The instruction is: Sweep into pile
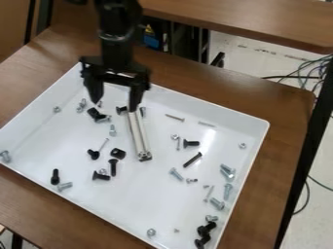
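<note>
My gripper is to grab the middle of the silver metal bar (139, 134) next. Then it can sweep the scattered screws and nuts into a pile.
My black gripper (116, 104) hangs over the upper left part of the white tray (195, 206), its two fingers wide apart. Small screws and nuts lie scattered across the tray floor. Among them are a black bolt (113, 167), a silver bolt (176, 174) and a black screw (193, 159). A cluster of black pieces (203, 235) sits near the lower right wall. A silver metal bar (139, 134) runs down from just below the right fingertip; whether the two touch, I cannot tell. Nothing shows between the fingers.
The tray's raised walls surround the hardware, and it stands on a brown wooden table (285, 141). Behind it is another wooden surface (247, 22). Cables (309, 68) lie on the floor at the right.
</note>
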{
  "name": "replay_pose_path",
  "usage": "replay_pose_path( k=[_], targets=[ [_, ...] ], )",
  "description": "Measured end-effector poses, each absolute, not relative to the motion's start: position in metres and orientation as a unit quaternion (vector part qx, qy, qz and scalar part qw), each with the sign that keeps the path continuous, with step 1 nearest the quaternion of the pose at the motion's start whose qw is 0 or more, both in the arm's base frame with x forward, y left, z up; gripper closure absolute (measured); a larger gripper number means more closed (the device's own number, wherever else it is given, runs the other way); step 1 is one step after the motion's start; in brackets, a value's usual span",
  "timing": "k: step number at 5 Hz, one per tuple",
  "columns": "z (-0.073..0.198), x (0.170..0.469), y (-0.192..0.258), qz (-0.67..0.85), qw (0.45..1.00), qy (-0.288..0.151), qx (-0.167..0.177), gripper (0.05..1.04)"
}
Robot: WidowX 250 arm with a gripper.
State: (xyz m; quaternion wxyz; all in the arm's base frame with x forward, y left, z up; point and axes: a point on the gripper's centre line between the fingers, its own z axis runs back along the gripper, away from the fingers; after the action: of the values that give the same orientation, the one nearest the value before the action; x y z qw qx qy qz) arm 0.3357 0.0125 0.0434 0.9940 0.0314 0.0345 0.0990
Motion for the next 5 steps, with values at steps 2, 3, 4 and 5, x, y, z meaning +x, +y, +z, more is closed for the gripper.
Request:
replay_pose_path(
  k=[2, 3, 4, 5],
  targets=[
    [0.011, 0.341, -0.001, 0.191, 0.981, 0.007, 0.038, 0.084],
    [-0.005, 0.34, 0.001, 0.2, 0.979, 0.016, 0.039, 0.084],
    [-0.014, 0.337, 0.008, 0.206, 0.977, 0.021, 0.041, 0.084],
    [-0.032, 0.336, 0.01, 0.201, 0.978, 0.035, 0.043, 0.084]
  ],
)
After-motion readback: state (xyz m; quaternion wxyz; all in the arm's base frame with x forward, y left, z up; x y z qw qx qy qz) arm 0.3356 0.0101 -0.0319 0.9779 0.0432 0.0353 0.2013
